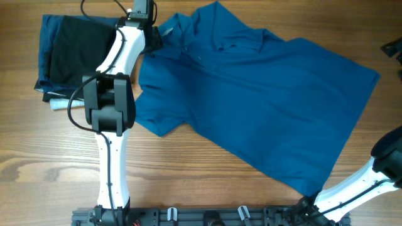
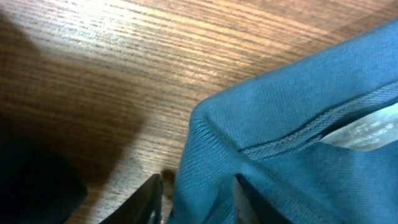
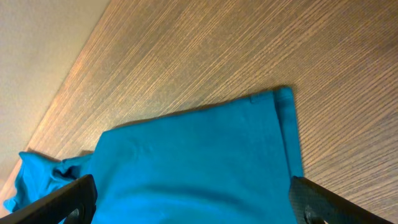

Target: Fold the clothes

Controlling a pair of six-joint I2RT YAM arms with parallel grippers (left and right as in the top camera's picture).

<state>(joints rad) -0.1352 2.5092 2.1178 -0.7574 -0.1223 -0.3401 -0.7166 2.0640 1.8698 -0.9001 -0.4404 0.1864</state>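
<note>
The cloth (image 3: 199, 155) needs to be pulled straight for folding, so I should next grab the polo shirt's hemmed edge near the corner with my right gripper.
The clothes (image 1: 251, 94), a mid-blue polo shirt, lie spread flat and slanted across the wooden table, with the collar (image 1: 182, 28) at the back left. My left gripper (image 1: 152, 39) is down at the collar's left end. In the left wrist view a ribbed fold of the collar (image 2: 273, 143) lies between the parted fingers (image 2: 149, 199), and the white neck label (image 2: 364, 130) shows; the left gripper (image 2: 198, 202) is part open and not pinching the fabric. My right gripper (image 3: 193, 198) hangs wide open above the flat shirt cloth (image 3: 199, 155), near a hemmed corner (image 3: 285, 99), holding nothing.
A pile of dark navy and black garments (image 1: 69, 53) with a white edge (image 1: 59, 103) lies at the back left, right beside the left arm (image 1: 110, 107). The right arm (image 1: 377, 169) rises at the front right. Bare wood table (image 1: 50, 163) shows in front of the shirt.
</note>
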